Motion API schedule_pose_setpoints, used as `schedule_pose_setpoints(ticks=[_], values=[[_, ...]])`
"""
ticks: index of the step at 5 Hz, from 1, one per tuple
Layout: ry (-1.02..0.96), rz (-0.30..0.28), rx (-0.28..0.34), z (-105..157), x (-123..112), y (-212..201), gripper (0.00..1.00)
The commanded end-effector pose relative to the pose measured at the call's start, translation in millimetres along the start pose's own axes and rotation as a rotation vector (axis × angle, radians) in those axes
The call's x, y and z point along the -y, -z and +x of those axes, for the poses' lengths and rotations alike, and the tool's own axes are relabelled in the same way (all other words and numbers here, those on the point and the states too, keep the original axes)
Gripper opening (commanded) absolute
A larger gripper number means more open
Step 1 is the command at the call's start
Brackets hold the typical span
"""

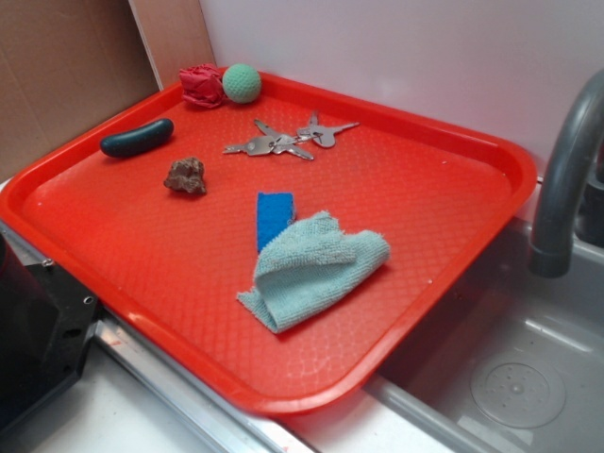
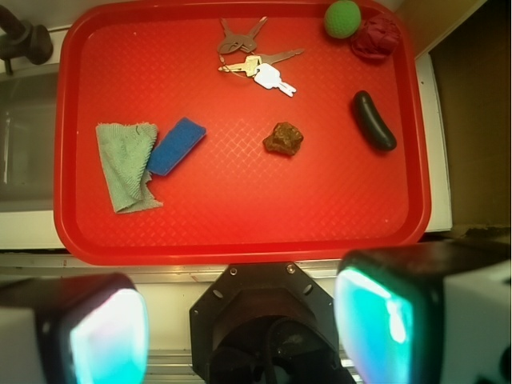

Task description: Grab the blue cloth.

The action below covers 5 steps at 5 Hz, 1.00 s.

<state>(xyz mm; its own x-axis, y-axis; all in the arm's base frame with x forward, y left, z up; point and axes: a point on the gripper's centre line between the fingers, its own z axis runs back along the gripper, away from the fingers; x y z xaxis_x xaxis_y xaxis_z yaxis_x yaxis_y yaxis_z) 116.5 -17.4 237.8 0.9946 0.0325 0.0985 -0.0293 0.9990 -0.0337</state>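
Observation:
The blue cloth needs to be picked off the red tray, so my gripper needs to grab the cloth by its raised fold next.
The blue cloth is a pale blue-green fuzzy rag, folded over, lying on the red tray near its front right side. In the wrist view the cloth lies at the tray's left side. A brighter blue sponge block touches its edge, also seen in the wrist view. My gripper is open and empty, high above the near edge of the tray, far from the cloth. Its two pads show glowing teal at the bottom of the wrist view. The gripper is out of the exterior view.
On the tray lie a bunch of keys, a brown rock, a dark sausage-shaped object, a green ball and a red crumpled object. A grey faucet and a sink stand to the right. Cardboard stands behind.

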Motion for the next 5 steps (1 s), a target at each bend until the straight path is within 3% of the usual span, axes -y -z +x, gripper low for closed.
schedule_pose_setpoints(ticks=[1, 2, 4, 5], values=[[0.0, 0.0, 0.0, 0, 0, 0, 1.0], [0.229, -0.028, -0.007, 19, 50, 33, 1.0], [0.612, -0.047, -0.028, 47, 126, 103, 1.0], [0.774, -0.03, -0.024, 55, 135, 131, 1.0]])
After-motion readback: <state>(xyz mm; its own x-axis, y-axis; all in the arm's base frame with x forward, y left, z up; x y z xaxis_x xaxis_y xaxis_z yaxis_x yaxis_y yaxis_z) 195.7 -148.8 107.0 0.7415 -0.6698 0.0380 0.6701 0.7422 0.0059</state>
